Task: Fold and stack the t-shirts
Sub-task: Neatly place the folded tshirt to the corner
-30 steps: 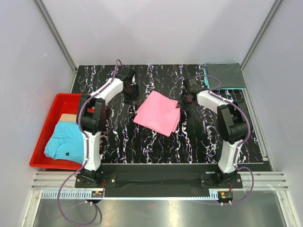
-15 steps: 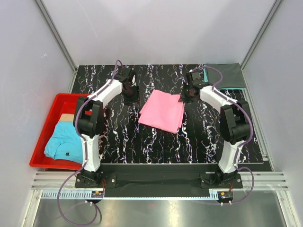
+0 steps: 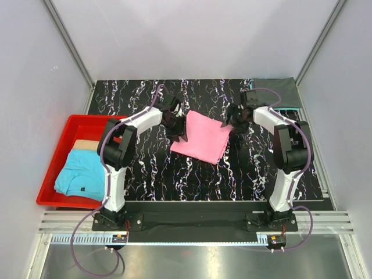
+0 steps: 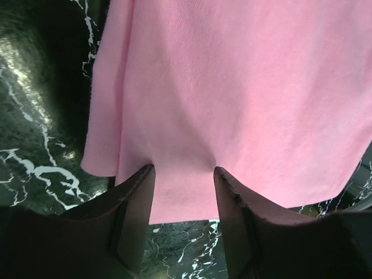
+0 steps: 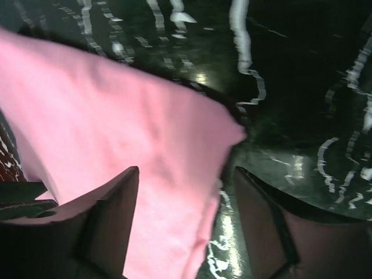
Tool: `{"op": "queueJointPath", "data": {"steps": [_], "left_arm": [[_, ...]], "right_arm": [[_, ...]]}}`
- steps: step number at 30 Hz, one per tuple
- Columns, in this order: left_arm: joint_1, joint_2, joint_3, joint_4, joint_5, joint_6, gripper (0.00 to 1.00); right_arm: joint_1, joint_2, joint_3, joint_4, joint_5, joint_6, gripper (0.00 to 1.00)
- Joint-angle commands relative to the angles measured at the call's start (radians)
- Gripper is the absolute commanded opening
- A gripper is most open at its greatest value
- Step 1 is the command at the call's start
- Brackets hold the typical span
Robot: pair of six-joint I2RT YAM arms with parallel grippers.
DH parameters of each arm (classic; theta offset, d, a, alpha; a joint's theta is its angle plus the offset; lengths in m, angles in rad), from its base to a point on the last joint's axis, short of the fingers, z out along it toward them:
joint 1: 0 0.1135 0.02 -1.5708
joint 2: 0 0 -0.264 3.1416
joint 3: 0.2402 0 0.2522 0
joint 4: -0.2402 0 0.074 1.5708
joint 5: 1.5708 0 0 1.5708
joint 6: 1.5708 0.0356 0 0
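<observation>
The right gripper grabs the folded pink t-shirt's corner nearest the dark grey t-shirt (image 5: 216, 139) next. It then draws the pink t-shirt flat onto the stack.
A bright pink folded t-shirt (image 3: 200, 138) lies mid-table as a slanted rectangle. My left gripper (image 3: 179, 125) is at its left edge; in the left wrist view the open gripper (image 4: 183, 174) has its fingertips (image 4: 139, 192) resting on the pink cloth (image 4: 244, 87), which lies flat between them. My right gripper (image 3: 231, 120) is at the shirt's back right corner. In the right wrist view that gripper (image 5: 186, 174) stands wide open with the loose pink corner (image 5: 116, 133) between the jaws, not pinched.
A dark grey t-shirt (image 3: 279, 92) lies folded on a teal one (image 3: 288, 108) at the back right corner. At the left, a red bin (image 3: 55, 152) holds a light blue t-shirt (image 3: 81, 171) with a small dark mark and something tan (image 3: 84, 144) behind it.
The right gripper has opened and let go of the pink corner. The left gripper has moved right onto the shirt's left edge. The pink shirt has shifted slightly toward the right.
</observation>
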Motion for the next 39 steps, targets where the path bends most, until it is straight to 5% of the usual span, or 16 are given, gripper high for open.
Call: {"op": "queueJointPath", "data": {"steps": [1, 20, 29, 34, 39], "left_arm": [[0.014, 0.030, -0.006, 0.032, -0.011, 0.003, 0.50], [0.015, 0.058, -0.023, 0.033, -0.022, -0.008, 0.50], [0.014, 0.050, -0.025, 0.042, -0.013, -0.019, 0.50], [0.014, 0.056, -0.041, 0.047, -0.013, -0.026, 0.50], [0.014, 0.053, -0.075, 0.056, -0.025, -0.046, 0.50]], "right_arm": [[-0.051, -0.039, -0.062, 0.013, -0.081, 0.005, 0.75], [-0.045, -0.039, -0.306, 0.309, -0.201, 0.243, 0.87], [-0.009, 0.014, -0.277, 0.291, -0.195, 0.237, 0.82], [-0.009, 0.030, -0.289, 0.300, -0.186, 0.209, 0.67], [-0.009, 0.024, -0.280, 0.325, -0.192, 0.152, 0.16]]}}
